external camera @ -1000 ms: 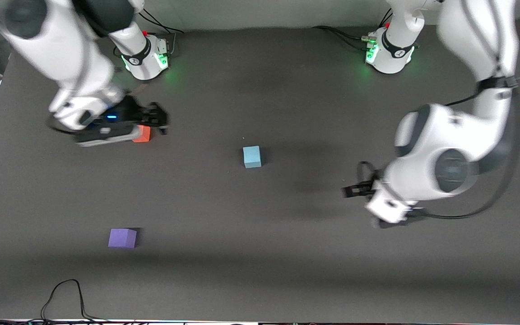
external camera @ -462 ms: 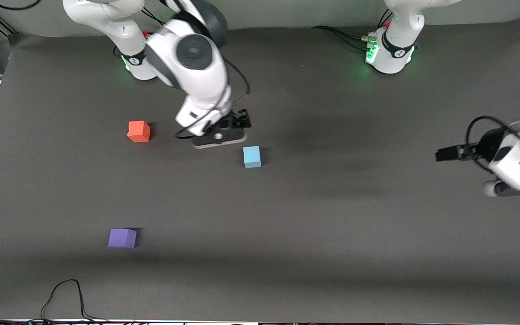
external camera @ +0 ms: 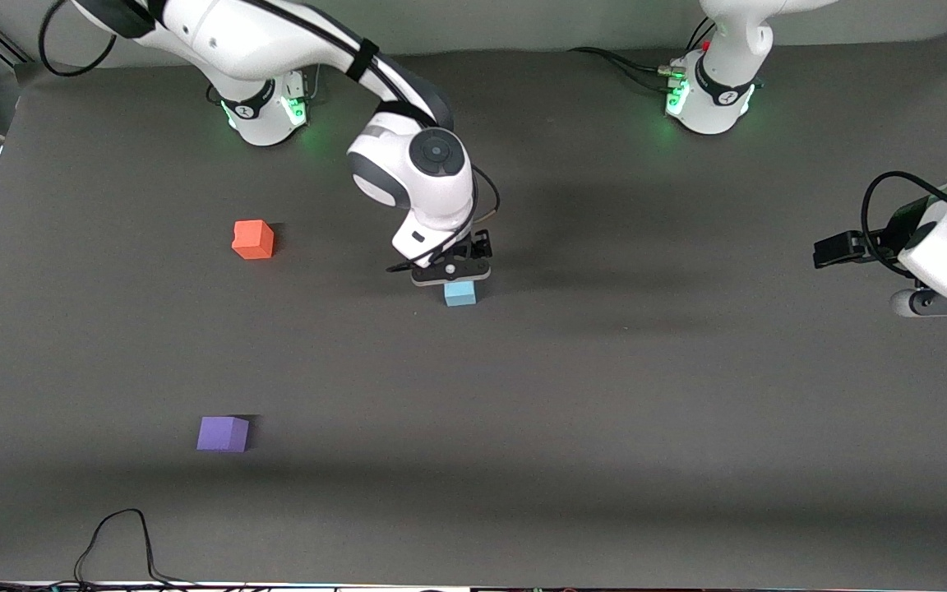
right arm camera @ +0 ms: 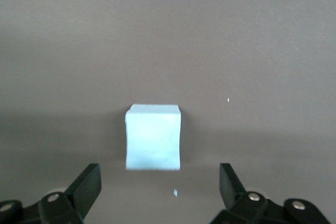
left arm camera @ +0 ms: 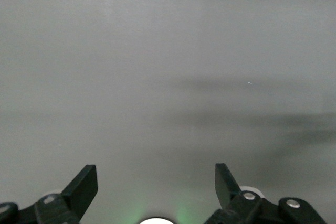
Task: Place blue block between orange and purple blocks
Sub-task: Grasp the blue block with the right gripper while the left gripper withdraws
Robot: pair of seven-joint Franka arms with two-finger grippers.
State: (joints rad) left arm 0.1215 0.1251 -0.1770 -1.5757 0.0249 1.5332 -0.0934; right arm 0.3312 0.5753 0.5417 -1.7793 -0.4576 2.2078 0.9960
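Observation:
The blue block [external camera: 460,293] goes between the orange and purple blocks, so my right gripper will next grab the block by its sides to place it there.
The light blue block [external camera: 460,293] sits on the dark table near its middle. My right gripper [external camera: 450,275] hangs over it, partly hiding its top. In the right wrist view the blue block [right arm camera: 153,137] lies just ahead of the open, empty right gripper [right arm camera: 157,183], not between the fingers. The orange block [external camera: 252,239] sits toward the right arm's end of the table. The purple block [external camera: 223,433] lies nearer the front camera than the orange one. My left gripper [left arm camera: 156,183] is open and empty, and its hand shows in the front view [external camera: 934,302] at the left arm's end of the table.
A black cable [external camera: 116,543] loops on the table's near edge, nearer the camera than the purple block. The two arm bases [external camera: 264,111] [external camera: 708,99] stand along the table's far edge.
My right arm has swung from the orange block across to the blue block and now hangs over it. My left arm has drawn back to its own end of the table.

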